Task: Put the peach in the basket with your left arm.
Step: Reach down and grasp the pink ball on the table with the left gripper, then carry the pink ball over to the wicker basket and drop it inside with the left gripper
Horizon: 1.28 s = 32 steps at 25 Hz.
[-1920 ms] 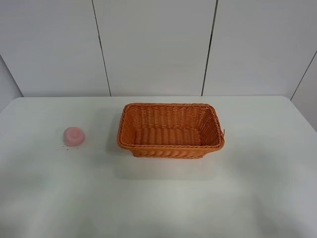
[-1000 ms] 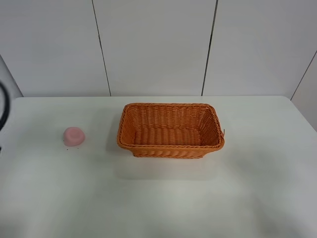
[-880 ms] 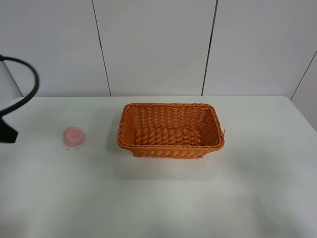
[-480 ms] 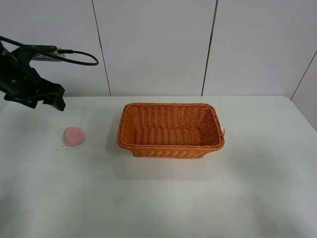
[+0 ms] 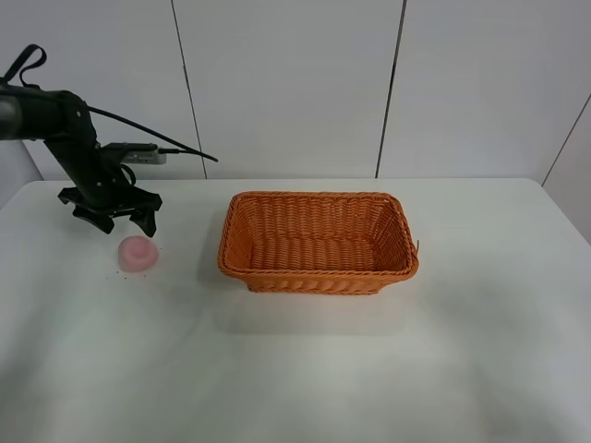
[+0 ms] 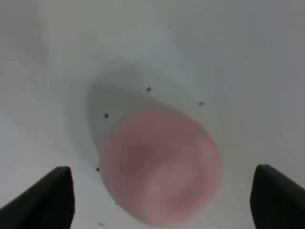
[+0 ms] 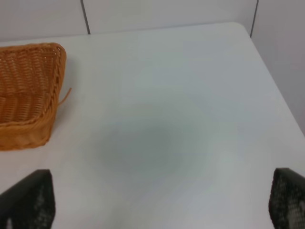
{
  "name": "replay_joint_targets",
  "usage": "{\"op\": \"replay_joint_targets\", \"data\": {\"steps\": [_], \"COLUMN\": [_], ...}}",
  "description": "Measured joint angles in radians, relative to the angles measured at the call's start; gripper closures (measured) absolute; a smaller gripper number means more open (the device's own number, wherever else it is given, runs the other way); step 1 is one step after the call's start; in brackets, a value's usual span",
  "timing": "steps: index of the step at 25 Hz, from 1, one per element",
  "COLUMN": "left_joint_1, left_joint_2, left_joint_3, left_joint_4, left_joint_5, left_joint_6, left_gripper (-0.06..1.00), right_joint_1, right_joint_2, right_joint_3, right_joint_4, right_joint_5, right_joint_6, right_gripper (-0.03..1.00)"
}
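Observation:
Bare white table is between my left gripper's fingers and the pale-pink peach [image 5: 138, 253] [image 6: 159, 167]. My fingers would miss the peach if I closed now, so I need to first lower them about 5 cm.
The pale-pink peach [image 5: 138, 253] lies on the white table [image 5: 305, 369] at the left, well apart from the orange wicker basket [image 5: 319, 242] in the middle. My left gripper [image 5: 114, 220] hangs open just above and behind the peach, not touching it. In the left wrist view the peach [image 6: 159, 167] sits between the two spread dark fingertips [image 6: 47, 198], and the left gripper [image 6: 162, 199] is empty. My right gripper [image 7: 157, 200] is open and empty over bare table, with a corner of the basket [image 7: 28, 95] to one side. The right arm is out of the exterior view.
The basket holds nothing. A few small dark specks [image 6: 148, 89] dot the table around the peach. A white panelled wall [image 5: 286, 83] stands behind the table. The black cable [image 5: 148, 125] of the left arm trails toward the wall.
My left arm has come in from the left edge and moved right and down, so its open gripper now hangs just over the peach. Peach and basket have not moved.

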Motion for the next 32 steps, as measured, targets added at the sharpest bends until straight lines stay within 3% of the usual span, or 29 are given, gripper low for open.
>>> {"op": "replay_joint_targets", "data": {"steps": [12,15,18,20,22,32], "left_joint_1": [0.012,0.012,0.012,0.012,0.012,0.011], "left_joint_2": [0.135,0.136,0.128,0.111,0.094,-0.04], "left_joint_3": [-0.007,-0.009,-0.011,-0.023,-0.056,-0.345], "left_joint_4": [0.0,-0.004,-0.004,-0.004,-0.004,0.0], "left_joint_5": [0.001,0.019,0.034,0.056,0.099,0.359], "left_joint_6": [0.0,-0.014,-0.032,-0.032,-0.032,-0.074], "left_gripper": [0.1,0.29,0.66,0.78,0.82,0.82], "right_joint_1": [0.0,0.0,0.0,0.0,0.0,0.0], "right_joint_2": [0.0,0.0,0.0,0.0,0.0,0.0], "right_joint_3": [0.0,0.0,0.0,0.0,0.0,0.0], "right_joint_4": [0.0,0.0,0.0,0.0,0.0,0.0], "right_joint_5": [0.0,0.0,0.0,0.0,0.0,0.0], "right_joint_6": [0.0,0.0,0.0,0.0,0.0,0.0], "right_gripper": [0.27,0.27,0.27,0.27,0.27,0.27]}}
